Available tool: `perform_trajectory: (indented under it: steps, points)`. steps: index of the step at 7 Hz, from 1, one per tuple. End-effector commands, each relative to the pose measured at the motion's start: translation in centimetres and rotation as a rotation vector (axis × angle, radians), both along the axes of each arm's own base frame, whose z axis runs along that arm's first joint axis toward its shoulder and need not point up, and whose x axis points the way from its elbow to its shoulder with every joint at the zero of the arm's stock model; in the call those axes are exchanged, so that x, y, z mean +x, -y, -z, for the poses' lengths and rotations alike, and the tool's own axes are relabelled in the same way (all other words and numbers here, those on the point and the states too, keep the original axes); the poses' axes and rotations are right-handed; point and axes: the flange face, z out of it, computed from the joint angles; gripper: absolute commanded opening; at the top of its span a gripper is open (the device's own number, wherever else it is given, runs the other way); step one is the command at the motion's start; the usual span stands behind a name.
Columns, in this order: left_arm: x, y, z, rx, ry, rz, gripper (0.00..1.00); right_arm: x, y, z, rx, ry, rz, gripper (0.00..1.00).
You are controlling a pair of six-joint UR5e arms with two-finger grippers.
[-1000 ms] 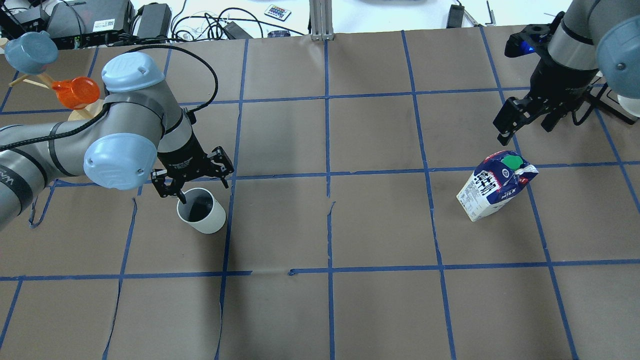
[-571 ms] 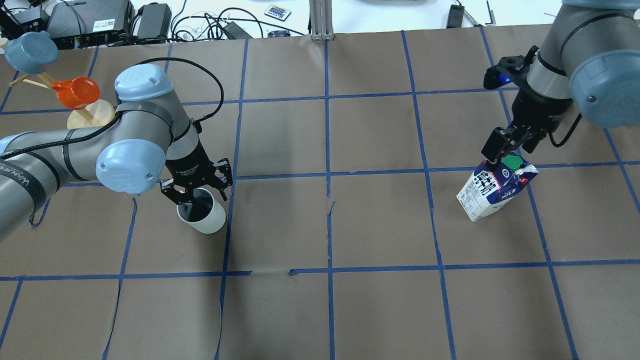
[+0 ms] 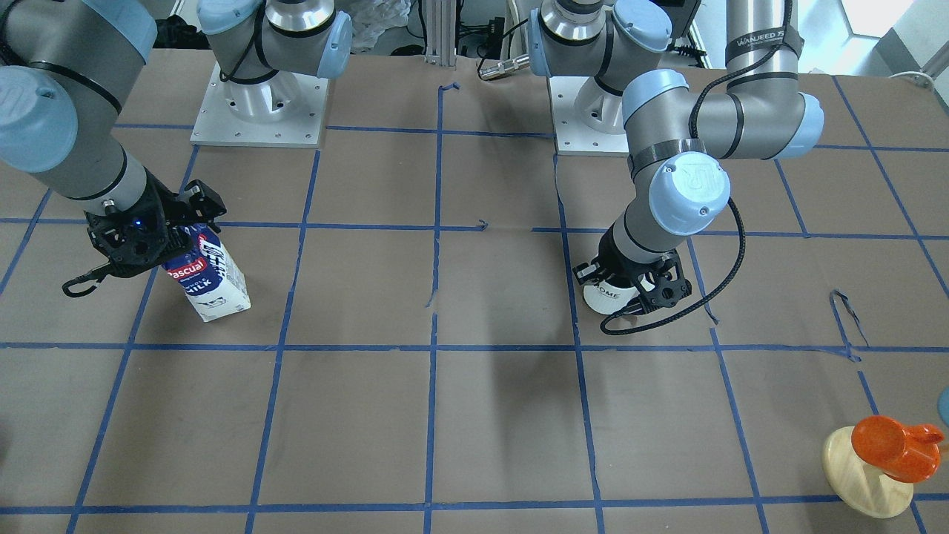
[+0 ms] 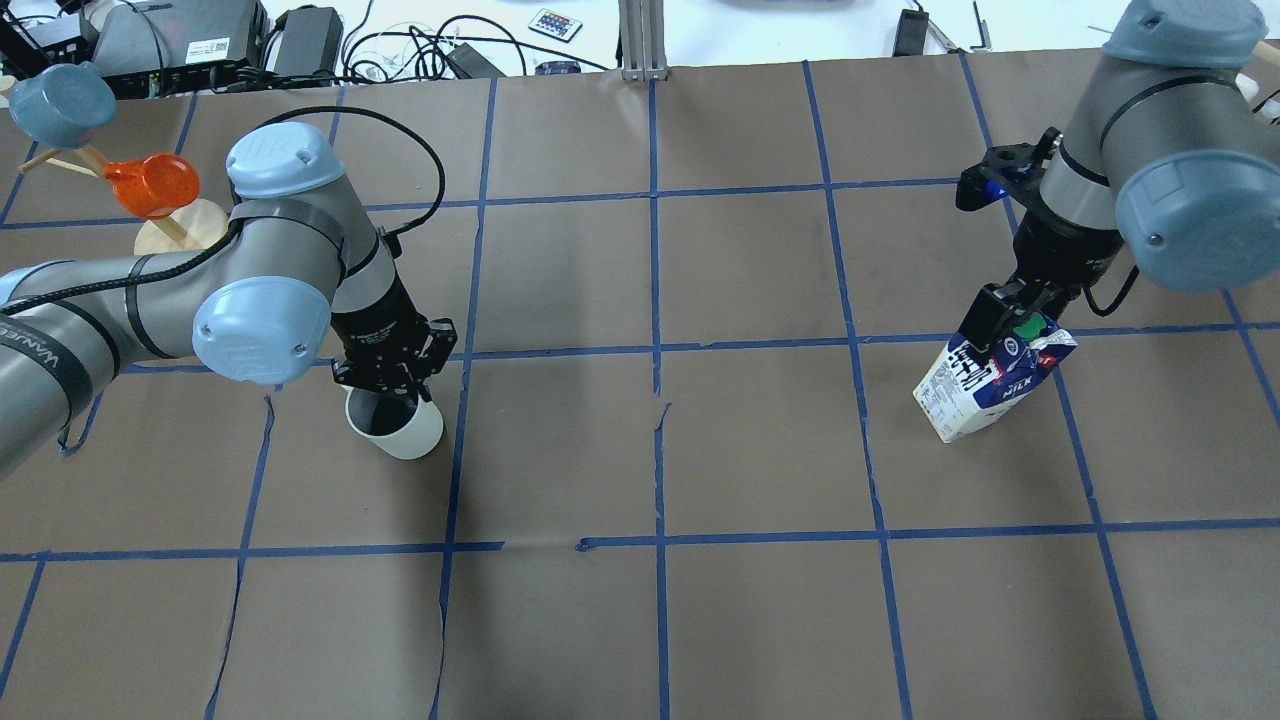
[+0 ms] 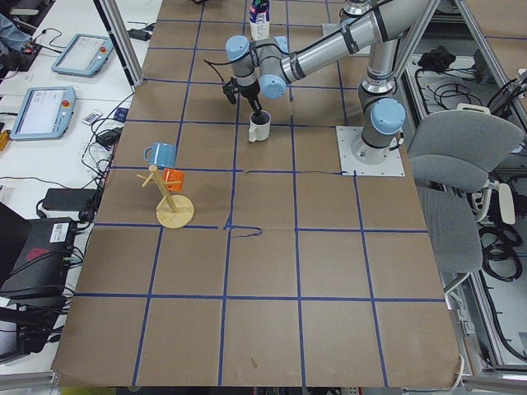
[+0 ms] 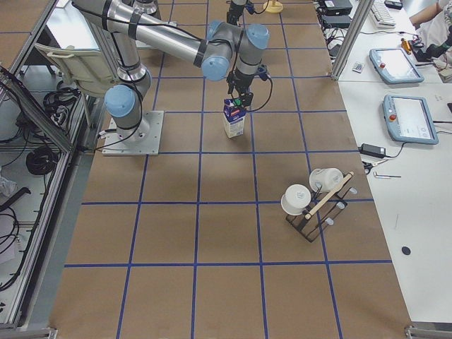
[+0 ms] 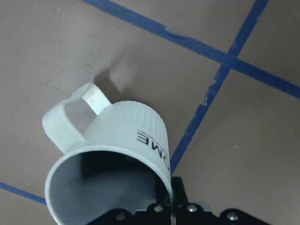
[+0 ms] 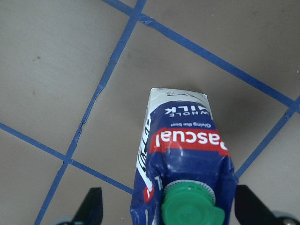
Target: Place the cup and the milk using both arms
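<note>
Next, my right gripper grabs the milk carton's green-capped gable top (image 8: 190,201) to place the milk beside the cup.
The white cup (image 4: 408,436) stands on the brown table left of centre, "HOME" lettering showing in the left wrist view (image 7: 133,136). My left gripper (image 4: 388,384) is shut on the cup's wall, one finger inside and one outside; it also shows in the front view (image 3: 632,288) over the cup (image 3: 602,294). The blue-and-white milk carton (image 4: 975,385) stands upright at the right. My right gripper (image 4: 1010,322) is open and straddles its green-capped top; both fingers (image 8: 95,202) stand clear of the carton (image 8: 183,140).
An orange cup (image 4: 150,185) and a blue cup (image 4: 60,100) hang on a wooden stand at the far left. Cables and electronics (image 4: 300,40) line the far edge. A rack with white mugs (image 6: 311,201) stands towards the right end. Blue tape lines (image 4: 655,350) grid the table.
My left gripper came down and closed on the cup's wall; the cup shifted slightly left. My right gripper moved in from the far right and lowered over the carton's top.
</note>
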Motion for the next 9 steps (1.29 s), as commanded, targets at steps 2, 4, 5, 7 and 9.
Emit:
perform_trajectory:
  steps: [2, 4, 5, 7, 9]
  points:
    - [0.1, 2.4, -3.1, -0.082, 0.013, -0.041, 0.0, -0.3, -0.2, 0.9, 0.009, 0.001, 0.009, 0.96]
    - [0.1, 3.7, -4.9, -0.108, 0.014, -0.058, 0.0, -0.3, -0.4, 1.4, 0.003, -0.002, 0.01, 0.85]
    - [0.0, 4.0, -5.5, -0.118, 0.02, -0.088, 0.0, -0.3, -0.4, 1.4, 0.003, -0.003, 0.011, 0.83]
    - [-0.1, 4.6, -6.9, -0.133, 0.023, -0.099, 0.0, -0.3, -0.2, 1.0, -0.011, -0.005, 0.018, 0.61]
    - [-0.9, 4.6, -7.3, -0.126, 0.02, -0.121, 0.0, -0.3, 0.2, 0.3, -0.039, -0.013, 0.056, 0.54]
